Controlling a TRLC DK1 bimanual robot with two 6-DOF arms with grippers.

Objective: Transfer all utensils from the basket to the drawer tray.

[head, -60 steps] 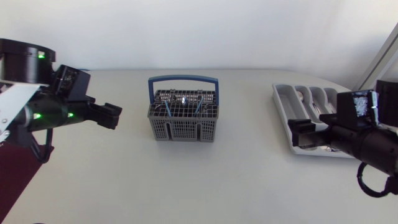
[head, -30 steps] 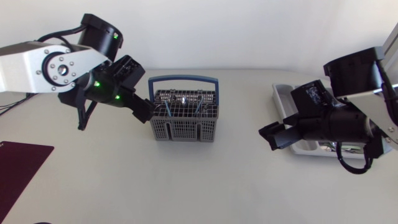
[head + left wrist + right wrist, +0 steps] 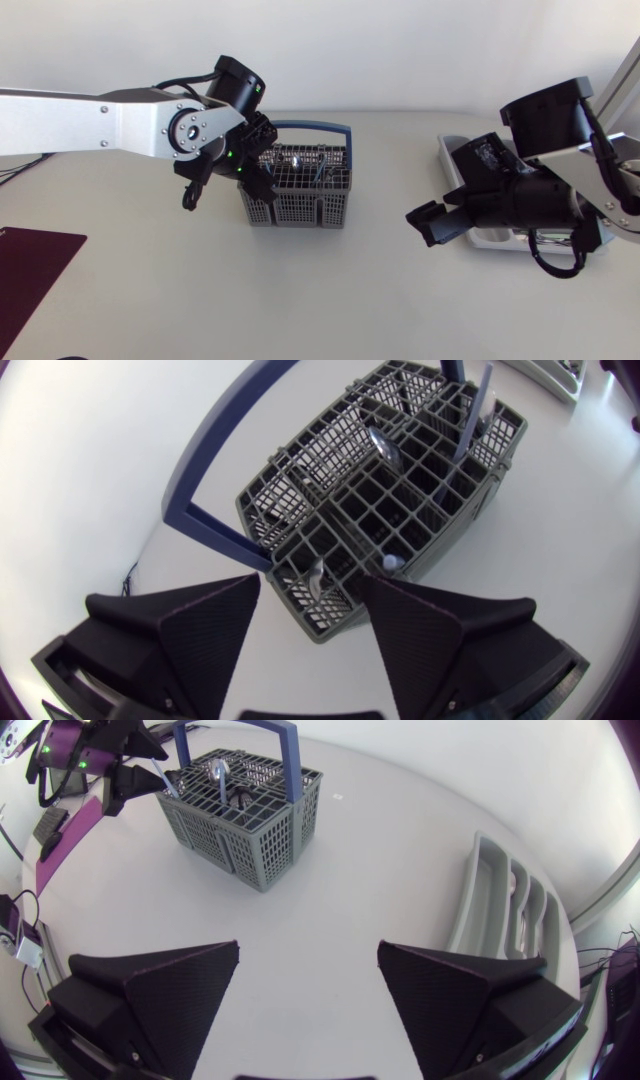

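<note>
The spoon's handle has the basket's bars close around it, so my left gripper needs to grab the spoon by its bowl end at the top next.
A grey wire basket with a blue handle stands mid-table, with a shiny spoon and other utensils upright in it. My left gripper hangs over the basket's left end. In the left wrist view its fingers stand apart, open, above a corner cell of the basket; a spoon, a blue-handled utensil and a white-tipped handle lie ahead. My right gripper is open over bare table between the basket and the grey drawer tray, which its arm mostly hides.
A maroon mat lies at the front left. In the right wrist view, the basket and my left arm are far ahead of the open right gripper, and the tray is off to one side.
My left arm swung right from the table's left side until its gripper came over the basket's left end, its fingers narrowing. My right arm lowered and moved left, away from the tray.
</note>
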